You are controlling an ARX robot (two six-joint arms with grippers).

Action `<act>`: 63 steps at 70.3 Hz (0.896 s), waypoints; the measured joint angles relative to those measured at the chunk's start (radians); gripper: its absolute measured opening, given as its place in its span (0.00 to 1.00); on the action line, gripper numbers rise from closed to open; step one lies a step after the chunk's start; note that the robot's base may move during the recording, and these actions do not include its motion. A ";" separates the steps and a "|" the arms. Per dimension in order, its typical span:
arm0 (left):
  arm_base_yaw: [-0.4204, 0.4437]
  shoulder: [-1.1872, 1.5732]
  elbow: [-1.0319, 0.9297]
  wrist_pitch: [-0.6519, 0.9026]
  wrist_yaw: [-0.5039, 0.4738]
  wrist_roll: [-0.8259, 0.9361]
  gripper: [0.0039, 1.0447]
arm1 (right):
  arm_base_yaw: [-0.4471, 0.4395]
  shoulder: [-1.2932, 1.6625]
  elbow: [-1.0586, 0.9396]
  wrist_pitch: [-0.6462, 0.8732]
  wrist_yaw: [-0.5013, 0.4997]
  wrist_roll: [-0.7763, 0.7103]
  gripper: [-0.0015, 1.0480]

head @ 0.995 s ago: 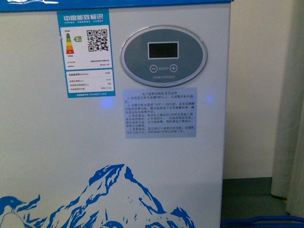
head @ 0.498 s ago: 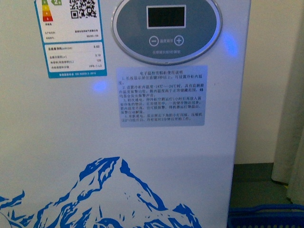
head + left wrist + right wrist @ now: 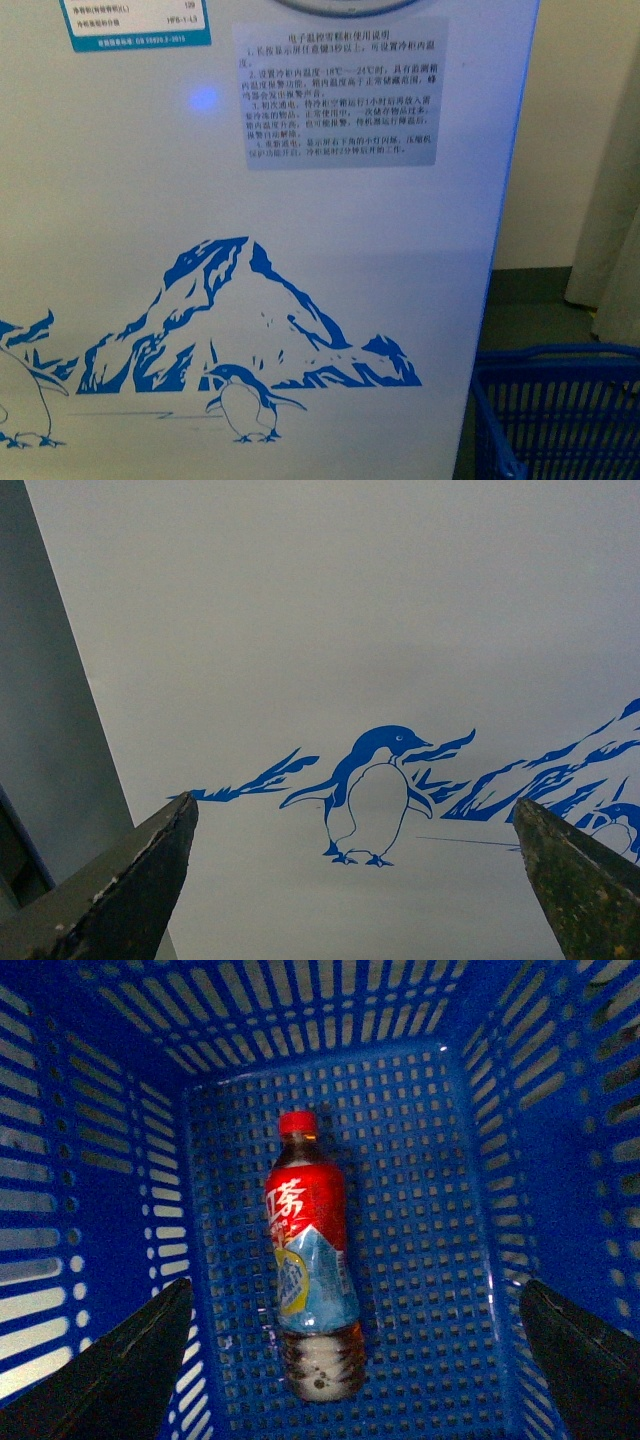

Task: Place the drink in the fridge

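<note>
The drink needs to go in the fridge, so my right gripper should grip it by its label-wrapped body [image 3: 312, 1245] next.
The drink [image 3: 311, 1260], a small bottle with a red cap and a red and light blue label, lies flat on the floor of a blue basket [image 3: 430, 1210] in the right wrist view. My right gripper [image 3: 355, 1295] hangs above it, open, one dark finger on each side and well apart from the bottle. The fridge [image 3: 150, 200] fills the front view as a white wall with a blue mountain-and-penguin picture. My left gripper [image 3: 355, 815] is open and faces the fridge [image 3: 300, 630] near a blue penguin, holding nothing.
The blue basket [image 3: 560, 410] stands on the floor to the right of the fridge, its rim low in the front view. A pale wall [image 3: 580, 120] rises behind it. A grey surface [image 3: 40, 730] borders the fridge in the left wrist view.
The front view has dropped down the fridge face: the oval control panel has slid out at the top, the penguins have come into view, and more of the blue basket shows.
</note>
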 joint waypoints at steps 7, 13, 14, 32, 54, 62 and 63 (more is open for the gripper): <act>0.000 0.000 0.000 0.000 0.000 0.000 0.92 | 0.021 0.150 0.079 0.033 -0.011 0.020 0.93; 0.000 0.000 0.000 0.000 0.000 0.000 0.92 | 0.040 0.268 0.145 0.045 -0.011 0.021 0.93; 0.000 0.000 0.000 0.000 0.000 0.000 0.92 | 0.042 0.282 0.154 0.046 -0.011 0.021 0.93; 0.000 0.000 0.000 0.000 0.000 0.000 0.92 | 0.080 0.552 0.348 0.042 -0.010 0.008 0.93; 0.000 0.000 0.000 0.000 0.000 0.000 0.92 | 0.103 0.749 0.566 -0.031 -0.006 -0.002 0.93; 0.000 0.000 0.000 0.000 0.000 0.000 0.92 | 0.111 0.797 0.619 -0.055 0.001 -0.005 0.93; 0.000 0.000 0.000 0.000 0.000 0.000 0.92 | 0.113 0.805 0.628 -0.060 0.002 -0.005 0.93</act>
